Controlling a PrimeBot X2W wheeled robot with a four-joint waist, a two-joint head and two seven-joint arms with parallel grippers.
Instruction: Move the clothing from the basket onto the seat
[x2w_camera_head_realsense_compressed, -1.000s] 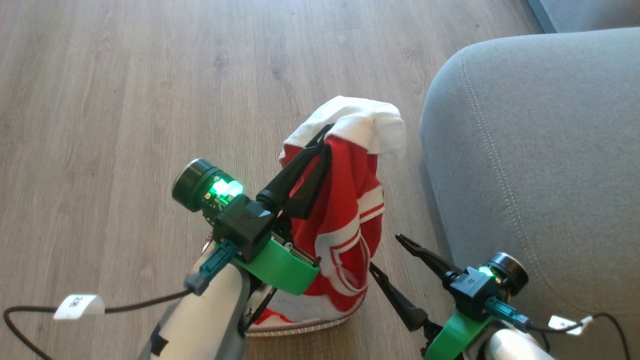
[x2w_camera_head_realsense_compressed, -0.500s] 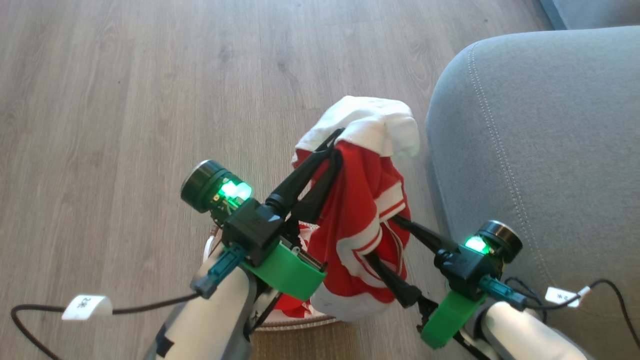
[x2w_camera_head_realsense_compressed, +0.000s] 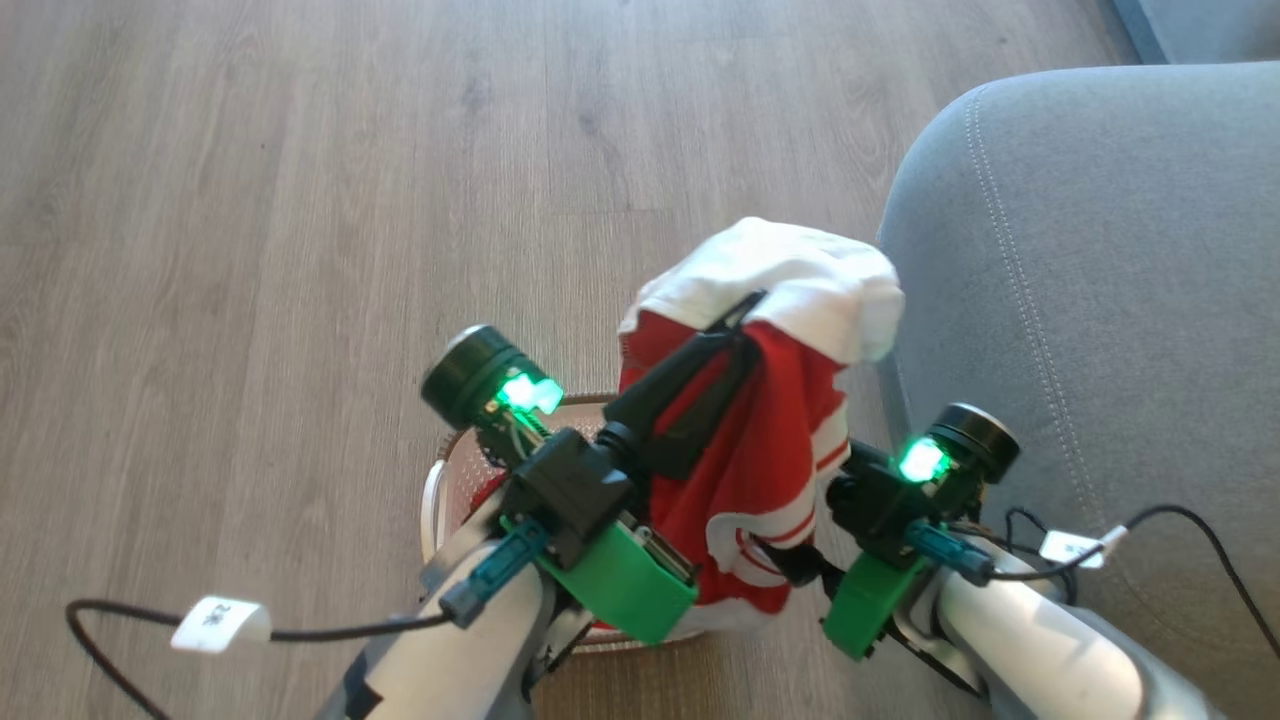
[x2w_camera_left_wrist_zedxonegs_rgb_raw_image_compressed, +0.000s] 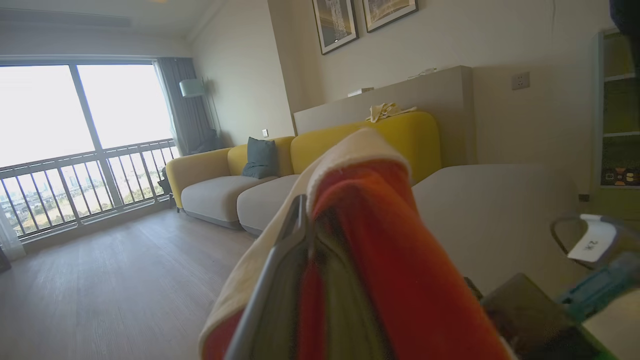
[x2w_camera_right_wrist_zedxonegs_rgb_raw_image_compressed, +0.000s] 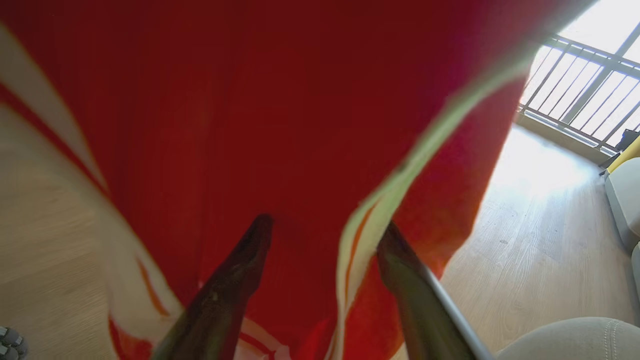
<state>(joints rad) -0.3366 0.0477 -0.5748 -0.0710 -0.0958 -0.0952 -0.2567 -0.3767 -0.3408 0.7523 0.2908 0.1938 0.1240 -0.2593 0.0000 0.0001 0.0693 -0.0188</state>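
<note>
The red clothing has to move onto the seat (x2w_camera_head_realsense_compressed: 1090, 300), so my right gripper should grab it by its striped white cuff (x2w_camera_head_realsense_compressed: 746, 542) next.
A red and white piece of clothing (x2w_camera_head_realsense_compressed: 770, 450) hangs over the basket (x2w_camera_head_realsense_compressed: 436, 497), close to the seat's (x2w_camera_head_realsense_compressed: 1090, 300) rounded corner. My left gripper (x2w_camera_head_realsense_compressed: 742, 312) is shut on its top, where a white panel drapes over the fingertips; in the left wrist view the clothing (x2w_camera_left_wrist_zedxonegs_rgb_raw_image_compressed: 380, 250) wraps the left gripper (x2w_camera_left_wrist_zedxonegs_rgb_raw_image_compressed: 302, 210). My right gripper (x2w_camera_head_realsense_compressed: 790, 545) reaches into the lower folds from the right, fingers mostly hidden by cloth. In the right wrist view its fingers (x2w_camera_right_wrist_zedxonegs_rgb_raw_image_compressed: 250, 260) stand apart, open, and the clothing (x2w_camera_right_wrist_zedxonegs_rgb_raw_image_compressed: 240, 110) hangs against and between them. A bit of red shows inside the basket.
Wood-look floor (x2w_camera_head_realsense_compressed: 250, 200) spreads to the left and far side. Black cables with white tags (x2w_camera_head_realsense_compressed: 220, 625) trail from both forearms. In the left wrist view a yellow and grey sofa (x2w_camera_left_wrist_zedxonegs_rgb_raw_image_compressed: 235, 185) stands by a balcony window.
My right gripper has pushed into the hanging clothing's lower folds. My left gripper has carried the clothing a little toward the seat. The head camera has shifted.
</note>
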